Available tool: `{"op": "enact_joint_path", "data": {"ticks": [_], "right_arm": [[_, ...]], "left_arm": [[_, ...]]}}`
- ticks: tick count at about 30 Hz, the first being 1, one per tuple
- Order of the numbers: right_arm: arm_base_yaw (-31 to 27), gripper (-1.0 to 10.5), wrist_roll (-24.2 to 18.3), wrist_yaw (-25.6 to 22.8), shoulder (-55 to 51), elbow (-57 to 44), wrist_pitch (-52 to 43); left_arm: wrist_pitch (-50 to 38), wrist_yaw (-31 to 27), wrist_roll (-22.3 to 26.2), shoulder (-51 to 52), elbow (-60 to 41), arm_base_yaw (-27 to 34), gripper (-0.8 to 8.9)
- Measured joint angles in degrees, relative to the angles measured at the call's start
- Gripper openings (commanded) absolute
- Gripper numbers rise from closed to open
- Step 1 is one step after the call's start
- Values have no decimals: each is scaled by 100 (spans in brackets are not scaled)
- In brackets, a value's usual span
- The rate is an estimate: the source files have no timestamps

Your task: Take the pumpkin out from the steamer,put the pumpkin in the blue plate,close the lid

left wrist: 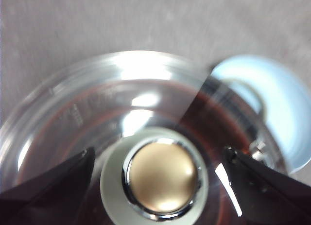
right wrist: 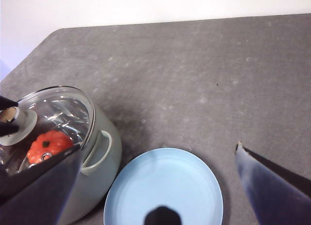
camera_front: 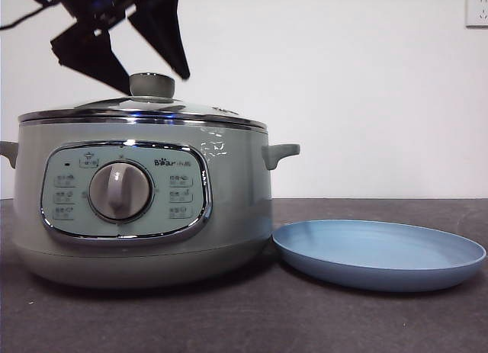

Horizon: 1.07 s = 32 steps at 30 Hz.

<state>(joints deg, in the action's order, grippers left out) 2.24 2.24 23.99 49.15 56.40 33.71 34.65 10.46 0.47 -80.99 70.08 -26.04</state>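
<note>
The steamer needs to be opened to reach the pumpkin, so the left gripper next needs to pick up the lid by its round knob [camera_front: 152, 85] [left wrist: 160, 176].
The steamer [camera_front: 236, 208] stands at the left with the lid [camera_front: 145, 107] on it. My left gripper [camera_front: 155, 82] hangs open just above the lid, its jaws on either side of the lid's knob [left wrist: 163, 179] without touching it. In the left wrist view the gripper [left wrist: 159, 154] straddles the knob. The pumpkin [right wrist: 48, 143] shows through the glass lid [right wrist: 63, 108] inside the steamer [right wrist: 104, 171]. The blue plate [camera_front: 381, 250] lies empty to the right of the pot. My right gripper [right wrist: 158, 148] is open and empty, high above the plate [right wrist: 165, 186].
The dark grey table [right wrist: 194, 79] stretches behind and to the right of the plate. A white wall is behind it, with a socket [camera_front: 476, 10] at the top right. The pot's side handle [camera_front: 280, 152] points toward the plate.
</note>
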Motion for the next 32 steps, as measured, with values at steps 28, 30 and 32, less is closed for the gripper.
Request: {"op": "enact_joint_path", "data": {"ticks": [28, 30, 32], "right_arm": [[125, 532, 11, 4, 76, 0, -109], [262, 532, 11, 4, 186, 4, -245], [459, 533, 15, 4, 345, 7, -343]], "left_arm": [[214, -518, 348, 686, 236, -129, -8], [214, -584, 348, 1014, 315, -129, -8], [219, -758, 350, 1379, 348, -129, -8]]}}
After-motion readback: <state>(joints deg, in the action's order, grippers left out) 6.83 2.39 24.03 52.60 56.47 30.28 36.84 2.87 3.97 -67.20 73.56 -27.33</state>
